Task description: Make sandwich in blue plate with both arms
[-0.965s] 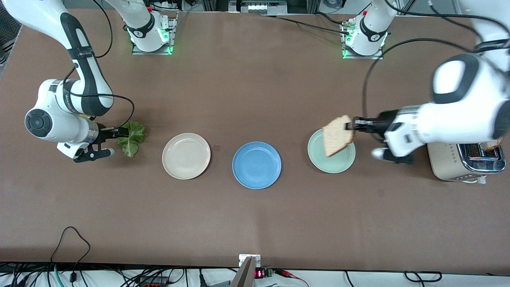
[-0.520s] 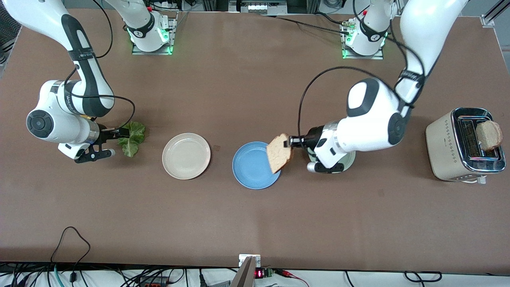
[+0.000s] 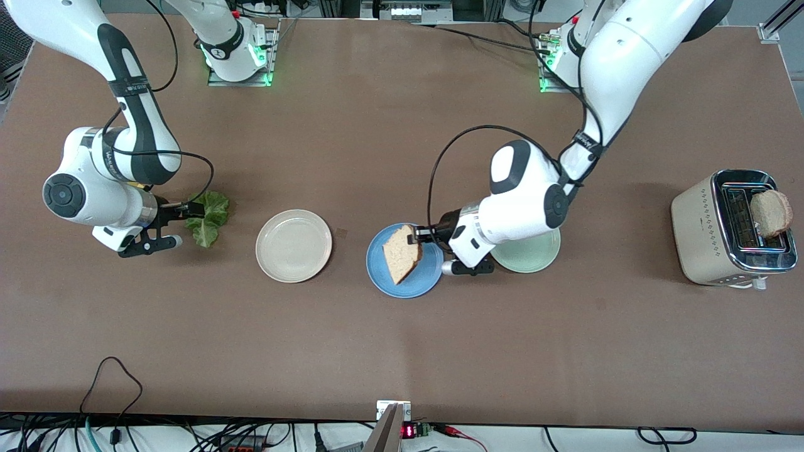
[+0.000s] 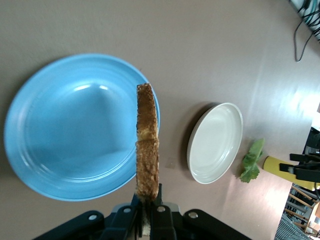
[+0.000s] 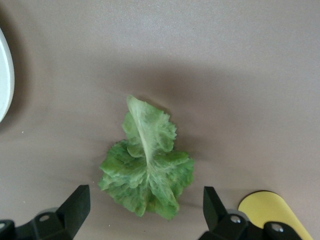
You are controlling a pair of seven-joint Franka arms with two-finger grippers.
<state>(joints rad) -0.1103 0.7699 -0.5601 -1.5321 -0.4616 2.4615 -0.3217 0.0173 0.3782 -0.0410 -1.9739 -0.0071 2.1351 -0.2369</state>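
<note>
The lettuce leaf should go on the bread in the blue plate [image 3: 384, 278], so I will next grab the leaf with my right gripper by the lettuce leaf's ruffled blade [image 3: 215, 209].
The blue plate [image 3: 384, 278] lies mid-table, also in the left wrist view [image 4: 75, 130]. My left gripper [image 3: 419, 238] is shut on a tan bread slice [image 3: 401, 254] and holds it on edge, tilted, over the blue plate. The left wrist view shows the slice's brown crust [image 4: 147, 145] rising from the left gripper [image 4: 148, 200]. My right gripper [image 3: 178, 225] is open and low at the green lettuce leaf [image 3: 210, 216]. In the right wrist view the right gripper [image 5: 145, 195] straddles the leaf's ruffled end [image 5: 147, 162]. A second bread slice [image 3: 771, 213] stands in the toaster.
A cream plate [image 3: 293, 245] lies between the lettuce and the blue plate. A mint-green plate [image 3: 534, 254] lies beside the blue plate toward the left arm's end, partly under the left arm. The toaster [image 3: 703, 232] stands at the left arm's end of the table.
My left arm has swung the bread slice from over the mint-green plate to over the blue plate and lowered it. The right arm has not moved.
</note>
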